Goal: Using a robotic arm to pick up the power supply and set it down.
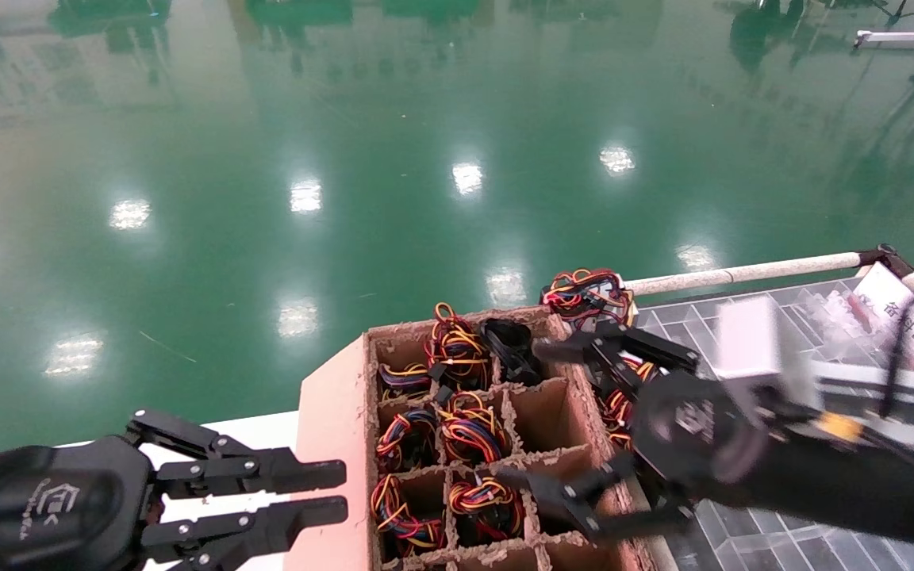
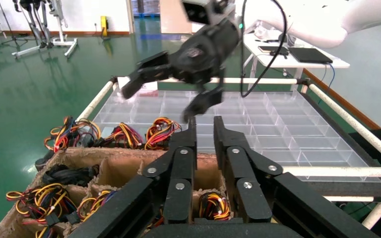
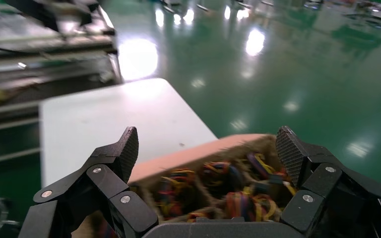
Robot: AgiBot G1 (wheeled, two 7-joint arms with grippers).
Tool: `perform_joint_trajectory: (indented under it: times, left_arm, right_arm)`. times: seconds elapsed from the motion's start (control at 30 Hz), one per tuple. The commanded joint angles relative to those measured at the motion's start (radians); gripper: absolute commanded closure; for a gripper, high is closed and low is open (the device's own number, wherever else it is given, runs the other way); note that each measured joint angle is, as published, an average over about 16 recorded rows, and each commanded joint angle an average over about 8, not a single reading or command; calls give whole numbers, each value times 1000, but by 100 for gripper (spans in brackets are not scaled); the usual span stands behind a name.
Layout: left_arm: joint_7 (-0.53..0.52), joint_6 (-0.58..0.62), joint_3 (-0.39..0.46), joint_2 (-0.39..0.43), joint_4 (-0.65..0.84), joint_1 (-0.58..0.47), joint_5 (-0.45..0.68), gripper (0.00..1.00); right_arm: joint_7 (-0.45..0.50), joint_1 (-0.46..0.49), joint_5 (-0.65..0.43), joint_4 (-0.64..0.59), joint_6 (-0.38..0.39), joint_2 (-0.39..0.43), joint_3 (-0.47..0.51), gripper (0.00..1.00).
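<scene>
The right gripper grabs the power supply by its black cable coil (image 1: 512, 349) next. The cardboard sides close in around the power supply's hidden case.
The power supply shows only as a coil of black cables (image 1: 509, 341) in a far cell of the divided cardboard box (image 1: 330, 444); its grey case is hidden. The same black coil (image 2: 69, 174) appears in the left wrist view. My right gripper (image 1: 544, 420) hovers over the box's right-hand cells, just near of that coil, wide open with nothing between its fingers (image 3: 207, 146). It also shows across the box in the left wrist view (image 2: 163, 96). My left gripper (image 1: 342, 493) rests low at the near left beside the box, its fingers (image 2: 204, 130) parallel with a narrow gap and holding nothing.
Other cells hold red-yellow-orange wire bundles (image 1: 469, 432), and more bundles (image 1: 586, 290) lie beyond the box's far corner. A clear compartment tray (image 1: 743, 539) framed by white rails (image 1: 743, 275) is on the right. A white table (image 1: 259, 432) lies under my left gripper, with green floor beyond.
</scene>
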Motion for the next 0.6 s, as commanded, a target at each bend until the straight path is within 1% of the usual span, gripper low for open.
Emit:
perform_joint_trajectory:
  times: [0.03, 0.2, 0.23, 0.27, 0.3, 0.47, 0.5, 0.53, 0.6]
  left_arm:
    - [0, 0, 0, 0, 0, 0, 0, 100]
    - [0, 0, 0, 0, 0, 0, 0, 100]
    - [0, 0, 0, 0, 0, 0, 0, 100]
    - [0, 0, 0, 0, 0, 0, 0, 100]
    - [0, 0, 0, 0, 0, 0, 0, 100]
    - [0, 0, 0, 0, 0, 0, 0, 100]
    - [0, 0, 0, 0, 0, 0, 0, 100]
    - [0, 0, 1, 0, 0, 0, 0, 100]
    - [0, 0, 1, 0, 0, 0, 0, 100]
  right_arm:
    - [-1, 17, -49, 2, 40, -19, -15, 0]
    - [16, 66, -200, -17, 146, -86, -70, 0]
    - [21, 76, -229, -24, 165, -101, -82, 2]
    - [25, 86, -257, -31, 184, -117, -93, 10]
    - [29, 96, -286, -39, 202, -132, -105, 21]
    - [43, 143, -430, -96, 290, -215, -164, 83]
    - [44, 152, -457, -109, 307, -231, -174, 94]
    - [45, 160, -483, -123, 324, -247, -184, 99]
    - [47, 174, -529, -151, 354, -277, -202, 100]
